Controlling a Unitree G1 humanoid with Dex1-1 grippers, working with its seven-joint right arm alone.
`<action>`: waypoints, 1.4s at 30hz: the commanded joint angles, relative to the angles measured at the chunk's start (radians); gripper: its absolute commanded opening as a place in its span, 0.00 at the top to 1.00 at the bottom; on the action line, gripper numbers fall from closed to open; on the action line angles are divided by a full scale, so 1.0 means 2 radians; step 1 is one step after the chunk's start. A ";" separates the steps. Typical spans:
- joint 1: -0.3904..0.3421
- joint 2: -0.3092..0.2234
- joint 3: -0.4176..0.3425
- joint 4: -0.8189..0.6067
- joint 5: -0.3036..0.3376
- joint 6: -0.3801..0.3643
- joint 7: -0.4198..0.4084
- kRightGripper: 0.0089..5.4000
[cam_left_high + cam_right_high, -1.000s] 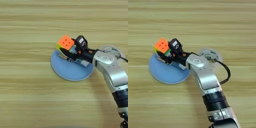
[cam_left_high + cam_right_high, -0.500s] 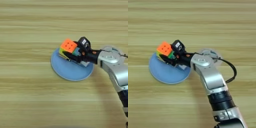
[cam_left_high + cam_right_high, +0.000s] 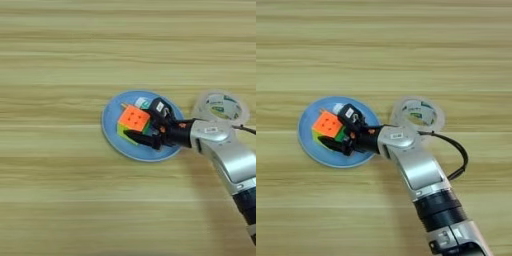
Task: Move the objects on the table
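My right gripper should open now, because the lower edge of the puzzle cube is at the surface of the blue plate and the cube would settle there.
The round blue plate point(image 3: 111, 127) lies on the wood-grain table point(image 3: 60, 60) right of centre. Over the plate's middle is the puzzle cube point(image 3: 134, 119), orange face up and a yellow-green face toward the front. My right gripper point(image 3: 150, 125) is shut on the cube, one black finger point(image 3: 142, 139) along its near side and the other behind it. The same grip appears in the right eye view, with the cube point(image 3: 327, 124) low over the plate point(image 3: 308, 142). A bit of the white-green tube point(image 3: 143, 102) shows behind the cube. The pen is mostly hidden.
The clear tape roll point(image 3: 220, 106) lies flat on the table just right of the plate, behind my silver forearm point(image 3: 225, 155). A black cable point(image 3: 458, 150) loops off the arm's right side. Bare wood stretches to the left and the far side.
The gripper has carried the cube from above the plate's far rim down and toward me, to low over the plate's middle. The forearm swung nearer, uncovering the tape roll.
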State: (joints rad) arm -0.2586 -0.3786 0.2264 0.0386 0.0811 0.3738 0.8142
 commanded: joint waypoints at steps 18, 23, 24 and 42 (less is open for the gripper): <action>-0.026 0.005 -0.018 -0.006 0.000 -0.037 -0.013 0.12; -0.031 0.016 -0.033 -0.012 0.008 -0.045 -0.018 0.01; -0.032 0.018 -0.036 -0.012 0.009 -0.047 -0.019 0.01; -0.061 0.061 -0.117 -0.042 0.100 -0.088 -0.038 0.01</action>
State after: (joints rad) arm -0.2955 -0.2560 0.0333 0.0038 0.2472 0.2413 0.7695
